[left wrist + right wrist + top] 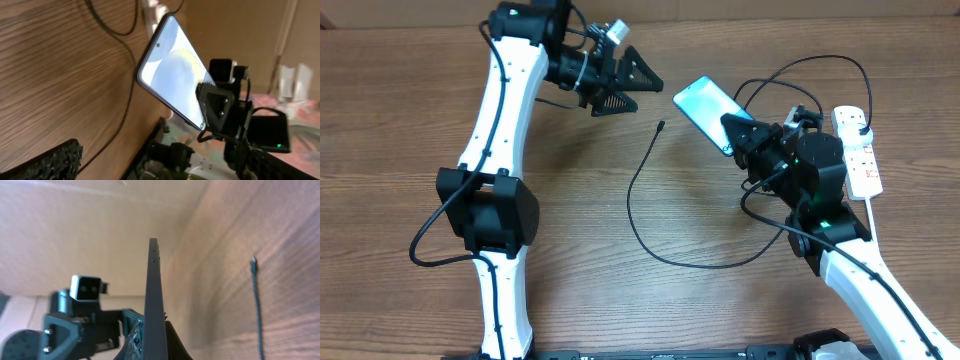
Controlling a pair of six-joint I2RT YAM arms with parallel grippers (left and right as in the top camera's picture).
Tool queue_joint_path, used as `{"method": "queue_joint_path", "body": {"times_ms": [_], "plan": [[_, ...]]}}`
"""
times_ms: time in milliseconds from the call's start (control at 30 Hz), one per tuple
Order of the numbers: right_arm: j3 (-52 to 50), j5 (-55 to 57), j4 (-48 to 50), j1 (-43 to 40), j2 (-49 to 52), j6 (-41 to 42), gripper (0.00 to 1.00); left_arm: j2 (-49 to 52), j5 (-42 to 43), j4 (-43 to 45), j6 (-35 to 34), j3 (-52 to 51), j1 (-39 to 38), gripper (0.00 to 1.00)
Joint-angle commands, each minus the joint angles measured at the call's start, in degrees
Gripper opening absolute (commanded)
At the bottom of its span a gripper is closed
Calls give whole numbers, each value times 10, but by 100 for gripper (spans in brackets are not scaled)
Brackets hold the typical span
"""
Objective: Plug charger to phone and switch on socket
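Observation:
The left gripper grabs the phone by its free long side edge next, leaving the end of the phone my right gripper holds free for the charger.
The phone, screen lit light blue, is held tilted above the table by my right gripper, which is shut on its lower end. In the right wrist view the phone shows edge-on between the fingers. In the left wrist view the phone faces the camera. The charger cable lies curved on the table, its connector tip left of the phone, but right of it in the right wrist view. My left gripper is open and empty, raised left of the phone. The white socket lies at the right.
The black cable loops behind the phone toward the socket. The socket's white cord runs down the right side. The wooden table stretches to the left and front.

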Motion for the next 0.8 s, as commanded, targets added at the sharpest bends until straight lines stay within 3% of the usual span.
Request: {"method": "queue_joint_path", "body": {"times_ms": [0, 133, 367, 567, 767], "plan": [[14, 79, 23, 23, -18, 33, 4, -23, 76, 7, -12, 13, 7, 100], [18, 153, 74, 61, -16, 44, 4, -23, 124, 42, -69, 13, 12, 100], [59, 283, 79, 129, -2, 76, 4, -23, 139, 133, -227, 13, 12, 100], [104, 299, 82, 146, 50, 112, 4, -23, 141, 252, -348, 13, 0, 92], [162, 300, 96, 160, 108, 130, 4, -23, 111, 317, -442, 13, -12, 87]]}}
